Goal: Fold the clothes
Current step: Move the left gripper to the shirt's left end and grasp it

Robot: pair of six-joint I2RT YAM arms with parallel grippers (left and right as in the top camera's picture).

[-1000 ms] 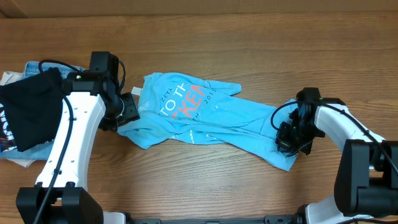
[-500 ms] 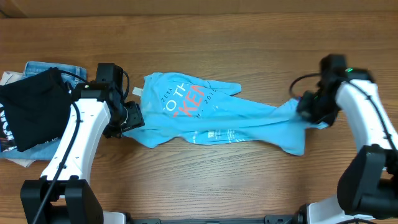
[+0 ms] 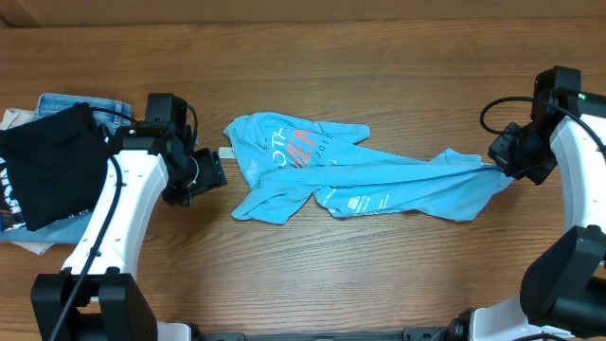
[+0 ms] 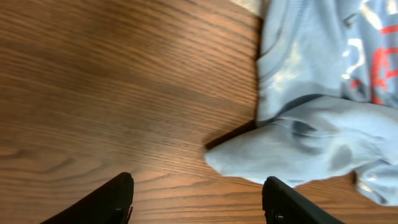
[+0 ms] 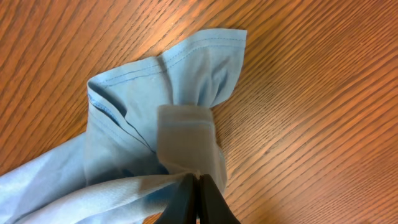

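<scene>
The left gripper will next grab the T-shirt by its near loose corner, opposite the right gripper's hold, so that the T-shirt can be spread flat for folding.
The light sky-blue T-shirt [image 3: 360,175] with red-orange and white lettering lies crumpled and stretched across the middle of the table. My right gripper [image 3: 499,163] is shut on the shirt's right end, pinching a fold of fabric [image 5: 186,149] and pulling it taut toward the right. My left gripper [image 3: 216,173] is open and empty, just left of the shirt's left edge. In the left wrist view the shirt [image 4: 323,118] lies ahead and right of the open fingers [image 4: 196,199], not touching them.
A black garment with white print [image 3: 47,170] lies on blue denim jeans [image 3: 80,102] at the left edge of the wooden table [image 3: 379,66], behind my left arm.
My right gripper has pulled the shirt's end up and to the right, dragging the shirt rightward. My left gripper has let go of the shirt's left side and now stands open beside it.
</scene>
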